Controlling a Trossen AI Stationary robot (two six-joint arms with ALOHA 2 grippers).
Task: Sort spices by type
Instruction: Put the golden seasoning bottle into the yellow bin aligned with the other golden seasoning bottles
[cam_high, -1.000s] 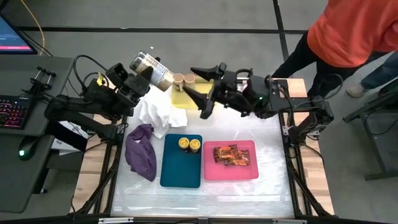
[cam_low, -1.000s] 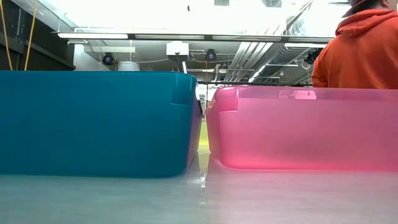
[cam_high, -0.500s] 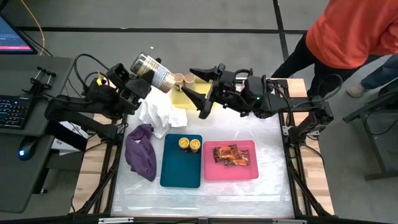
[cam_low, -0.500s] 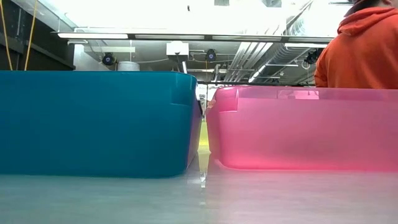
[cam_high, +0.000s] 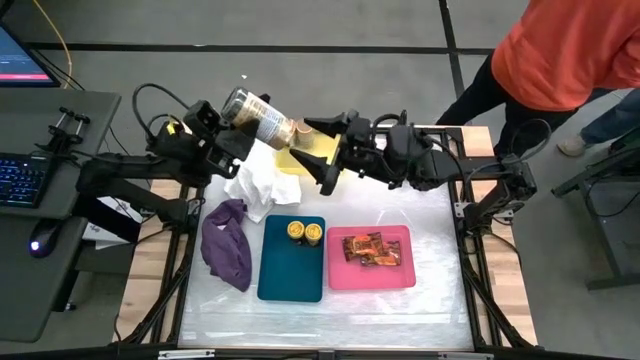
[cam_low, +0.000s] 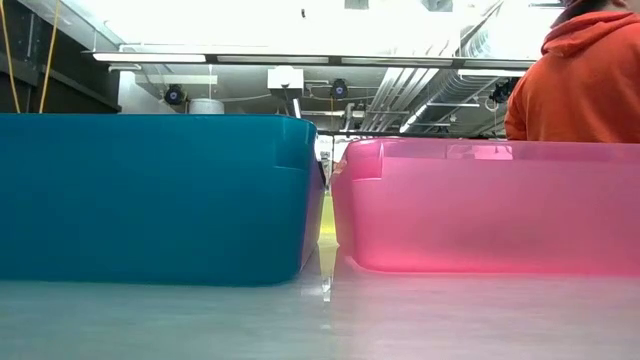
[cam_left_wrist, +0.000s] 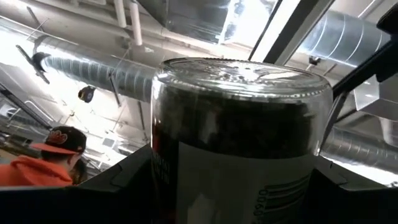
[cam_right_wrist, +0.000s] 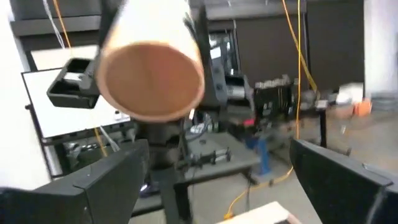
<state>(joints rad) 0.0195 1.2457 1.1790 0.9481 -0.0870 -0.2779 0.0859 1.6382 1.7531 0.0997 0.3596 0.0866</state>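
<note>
The right gripper isn't ready to close yet and needs to rise about 3 cm and move about 2 cm toward the jar's tan lid first: there is a gap between its fingers and the lid, so it would miss if it closed now.
My left gripper is shut on a glass spice jar with a tan lid, high over the table's far side. The jar fills the left wrist view. My right gripper is open and faces that lid from the right, apart from it, above the yellow tray. Of the other tan-lidded jars, one is hidden and one shows in part past the held jar's lid. Two yellow-lidded jars stand in the teal tray. Orange-red packets lie in the pink tray. My left gripper pinches the jar's labelled body between its two fingers, which lie across the jar. The jar is lifted clear and tilted, with its glass base toward the table's far left and its lid toward my right gripper.
A white cloth and a purple cloth lie left of the trays. The teal tray and pink tray fill the low view. A person in an orange hoodie stands beyond the far right corner.
My left gripper has carried the jar toward the table's right, nearer my right gripper, and the jar's lid now covers the left one of the two tan lids that showed in the yellow tray. My right gripper has stayed open and shifted slightly toward the near edge.
</note>
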